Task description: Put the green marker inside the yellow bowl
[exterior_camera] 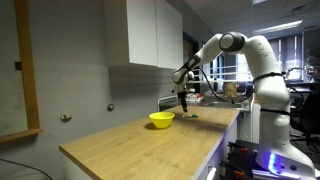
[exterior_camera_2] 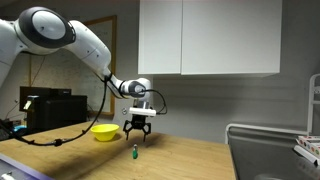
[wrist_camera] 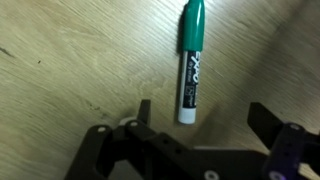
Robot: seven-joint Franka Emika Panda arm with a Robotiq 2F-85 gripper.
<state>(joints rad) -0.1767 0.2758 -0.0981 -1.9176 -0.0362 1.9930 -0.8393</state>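
I should lower my gripper before I close on the green marker (wrist_camera: pixel 190 62), because an exterior view shows a gap between my fingers and the marker on the counter below.
The green marker (wrist_camera: pixel 190 62) lies flat on the wooden counter, green cap away from me and white barrel toward my fingers. It shows as a small green speck in both exterior views (exterior_camera_2: pixel 135 153) (exterior_camera: pixel 191 116). My gripper (wrist_camera: pixel 203 118) is open and empty, hovering just above the marker, whose white end lies between the two fingers. In both exterior views the gripper (exterior_camera_2: pixel 138 133) (exterior_camera: pixel 184 101) points straight down over the marker. The yellow bowl (exterior_camera_2: pixel 104 132) (exterior_camera: pixel 161 120) stands empty on the counter beside it, a short way off.
The wooden counter (exterior_camera: pixel 130 145) runs long, with a wall and white cupboards (exterior_camera_2: pixel 210 35) behind. A sink edge (exterior_camera_2: pixel 262 150) lies at one end. Black equipment (exterior_camera_2: pixel 45 110) stands beyond the bowl.
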